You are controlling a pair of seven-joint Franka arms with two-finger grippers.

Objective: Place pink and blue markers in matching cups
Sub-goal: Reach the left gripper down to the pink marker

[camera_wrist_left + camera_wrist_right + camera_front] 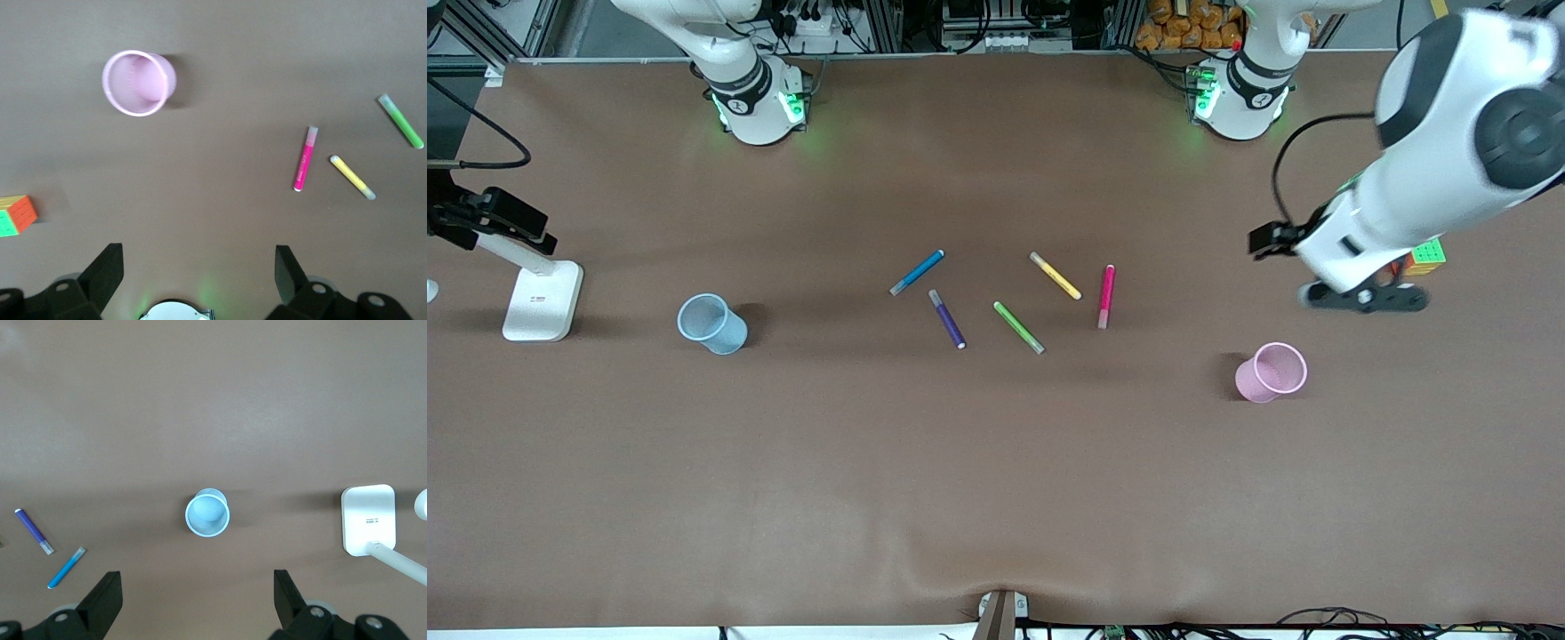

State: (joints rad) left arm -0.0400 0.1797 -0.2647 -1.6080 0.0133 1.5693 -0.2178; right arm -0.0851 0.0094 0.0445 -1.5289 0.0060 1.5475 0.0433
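Observation:
My left gripper grabs the pink marker by its pink body [1107, 286] next, to place the pink marker in the light pink cup [1272, 372].
The pink marker [1106, 296] and the blue marker [916, 272] lie on the brown table among other markers, mid-table. The light blue cup [711, 324] stands upright toward the right arm's end, the light pink cup [1272, 372] upright toward the left arm's end. My left gripper [1365, 298] hangs open and empty over bare table beside the pink cup. Its wrist view shows the pink cup [139, 83] and the pink marker [305, 160]. My right gripper [199, 590] is open and empty, high over the table. Its wrist view shows the blue cup [207, 513] and the blue marker [67, 567].
A dark purple marker [947, 319], a green marker [1018, 327] and a yellow marker [1056, 276] lie between the two task markers. A colour cube [1427, 256] sits beside the left gripper. A white camera stand [541, 300] stands at the right arm's end.

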